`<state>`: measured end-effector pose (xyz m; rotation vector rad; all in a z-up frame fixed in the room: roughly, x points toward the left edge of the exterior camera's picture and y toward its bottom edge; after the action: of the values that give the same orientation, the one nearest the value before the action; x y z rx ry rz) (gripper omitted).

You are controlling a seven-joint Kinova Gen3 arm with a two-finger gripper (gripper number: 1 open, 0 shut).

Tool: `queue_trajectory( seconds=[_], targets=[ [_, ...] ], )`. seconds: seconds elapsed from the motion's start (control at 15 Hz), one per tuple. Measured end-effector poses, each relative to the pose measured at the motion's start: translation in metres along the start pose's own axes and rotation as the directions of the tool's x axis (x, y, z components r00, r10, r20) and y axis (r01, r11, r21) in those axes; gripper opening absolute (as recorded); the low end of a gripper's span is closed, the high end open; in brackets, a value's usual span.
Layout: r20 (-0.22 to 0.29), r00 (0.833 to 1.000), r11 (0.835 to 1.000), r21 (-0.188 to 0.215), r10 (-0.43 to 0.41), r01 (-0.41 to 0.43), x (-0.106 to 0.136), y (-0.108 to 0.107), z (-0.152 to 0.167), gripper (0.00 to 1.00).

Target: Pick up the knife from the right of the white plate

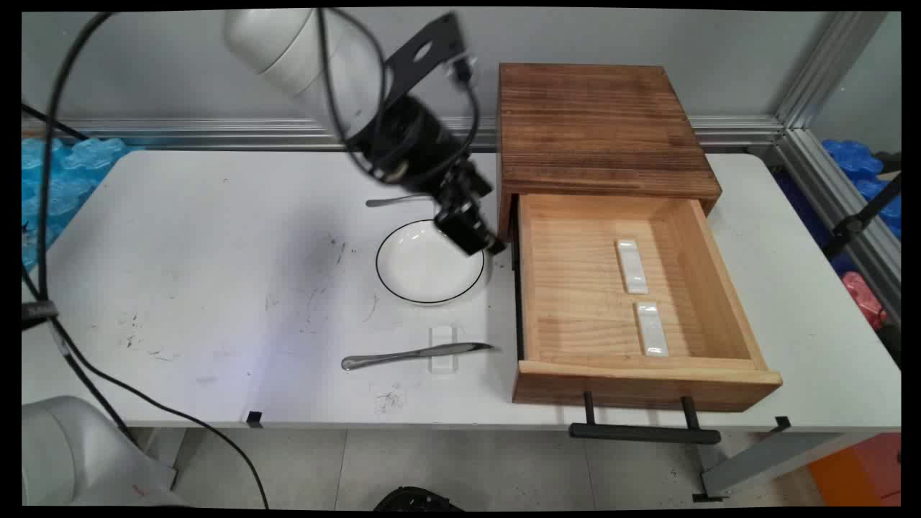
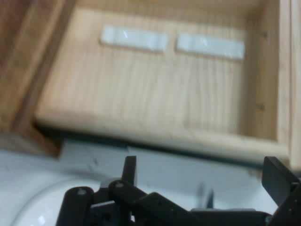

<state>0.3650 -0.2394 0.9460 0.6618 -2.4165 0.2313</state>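
Note:
The table knife is to lie across a drawer (image 1: 575,288) rest, so the robot's gripper needs to grab it next by its handle just behind the blade (image 1: 411,354).
My black gripper (image 1: 478,241) hangs open over the right rim of a white plate with a thin black edge (image 1: 417,270), close to the left wall of an open wooden drawer (image 1: 575,288). In the hand view the gripper (image 2: 202,172) has nothing between its spread fingers; the plate (image 2: 33,207) curves at lower left and the drawer's side wall (image 2: 155,134) lies just ahead. Two white ceramic rests (image 1: 632,266) (image 1: 651,329) lie in the drawer, seen also as the rests (image 2: 134,38) (image 2: 210,46) in the hand view.
A metal knife (image 1: 417,354) lies across a third white rest (image 1: 443,350) near the table's front. Another utensil's handle (image 1: 392,201) shows behind the plate. The dark wooden cabinet (image 1: 597,122) stands at the back right; the drawer's black handle (image 1: 644,432) overhangs the front edge.

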Motion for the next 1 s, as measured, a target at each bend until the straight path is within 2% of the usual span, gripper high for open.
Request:
queue_trajectory(
  seconds=[0.27, 0.53, 1.0],
  targets=[
    [0.079, 0.997, 1.000, -0.019, -0.018, 0.020, -0.041, 0.028, -0.002, 1.00],
    [0.132, 0.991, 0.999, -0.028, -0.018, 0.022, -0.073, 0.043, 0.000, 1.00],
    [0.199, 0.980, 0.999, -0.030, -0.012, 0.018, -0.121, 0.046, 0.022, 1.00]
  ],
)
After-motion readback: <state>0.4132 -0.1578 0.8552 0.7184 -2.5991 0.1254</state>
